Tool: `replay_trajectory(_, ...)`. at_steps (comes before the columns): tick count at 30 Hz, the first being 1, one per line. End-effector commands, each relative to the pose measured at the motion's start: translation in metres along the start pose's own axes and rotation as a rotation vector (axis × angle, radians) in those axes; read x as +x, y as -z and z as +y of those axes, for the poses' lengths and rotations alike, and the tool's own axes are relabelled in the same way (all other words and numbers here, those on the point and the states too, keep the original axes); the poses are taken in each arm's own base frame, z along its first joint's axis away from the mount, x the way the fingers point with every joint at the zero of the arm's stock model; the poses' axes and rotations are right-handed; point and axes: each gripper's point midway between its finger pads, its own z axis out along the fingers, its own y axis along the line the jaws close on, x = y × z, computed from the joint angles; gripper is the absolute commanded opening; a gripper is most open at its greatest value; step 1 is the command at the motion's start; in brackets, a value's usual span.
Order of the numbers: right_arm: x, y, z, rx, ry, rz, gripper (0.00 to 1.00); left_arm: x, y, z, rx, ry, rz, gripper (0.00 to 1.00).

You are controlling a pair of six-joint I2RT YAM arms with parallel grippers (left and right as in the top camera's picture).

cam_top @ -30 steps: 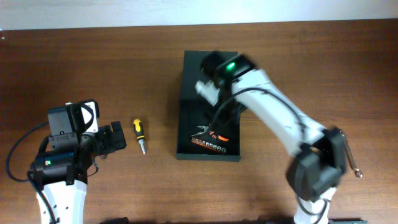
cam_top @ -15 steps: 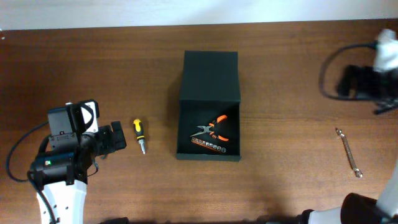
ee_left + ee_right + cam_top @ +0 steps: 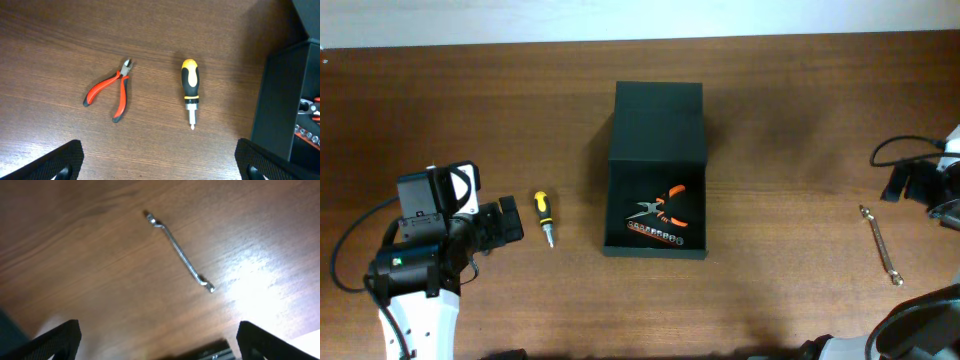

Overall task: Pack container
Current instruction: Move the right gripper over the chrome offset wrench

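Note:
The right gripper grabs the steel wrench across the middle of its handle (image 3: 881,245) next, leaving both ends of the wrench free to fit inside the container (image 3: 655,160).
The container (image 3: 655,160) is a dark box in the middle of the table with its flap lid folded back. Orange-handled pliers (image 3: 669,207) and a strip of bits (image 3: 656,236) lie inside. Its wall shows in the left wrist view (image 3: 280,95). My left gripper (image 3: 508,222) is open and empty, just left of a yellow-black screwdriver (image 3: 544,215). In the left wrist view (image 3: 160,167) the screwdriver (image 3: 190,90) and red pliers (image 3: 110,95) lie ahead of it. My right gripper (image 3: 912,186) is open and empty at the far right, above a steel wrench (image 3: 881,245).
In the right wrist view the wrench (image 3: 179,252) lies diagonally on the bare wood ahead of the open gripper (image 3: 160,347). The red pliers are hidden under my left arm in the overhead view. The table's right edge is close to the right arm.
My right arm has swung from above the container to the far right edge, near the wrench. The orange pliers stay in the box. The left arm has not moved.

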Motion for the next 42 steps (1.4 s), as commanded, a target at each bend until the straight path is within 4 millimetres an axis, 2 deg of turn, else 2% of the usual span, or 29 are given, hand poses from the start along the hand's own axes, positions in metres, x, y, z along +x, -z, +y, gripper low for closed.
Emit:
replay_trajectory(1, 0.008, -0.019, -0.016, 0.086, 0.009, 0.036, 0.99, -0.006, 0.008, -0.001, 0.01, 0.016, -0.027, 0.99)
replay_trajectory(11, 0.007, -0.088, -0.012, 0.066, 0.175, -0.005, 0.98, -0.002, 0.008, 0.0, 0.006, 0.009, -0.011, 0.99)
replay_trajectory(14, 0.008, -0.104, -0.01, 0.062, 0.237, -0.018, 0.99, -0.002, 0.008, 0.0, 0.005, 0.009, -0.011, 0.99)
replay_trajectory(21, 0.013, -0.128, -0.01, 0.063, 0.369, -0.029, 0.99, -0.002, 0.008, 0.0, 0.006, 0.009, -0.011, 0.99)
replay_trajectory(31, 0.021, -0.167, -0.001, -0.01, 0.403, 0.041, 0.94, -0.002, 0.008, 0.0, 0.005, 0.009, -0.011, 0.99)
replay_trajectory(37, 0.022, -0.179, 0.0, -0.026, 0.423, 0.057, 0.93, -0.002, 0.008, 0.0, 0.006, 0.009, -0.011, 0.99)
replay_trajectory(42, 0.027, -0.186, -0.011, -0.04, 0.38, 0.081, 0.9, -0.002, 0.008, 0.0, 0.006, 0.009, -0.011, 0.99)
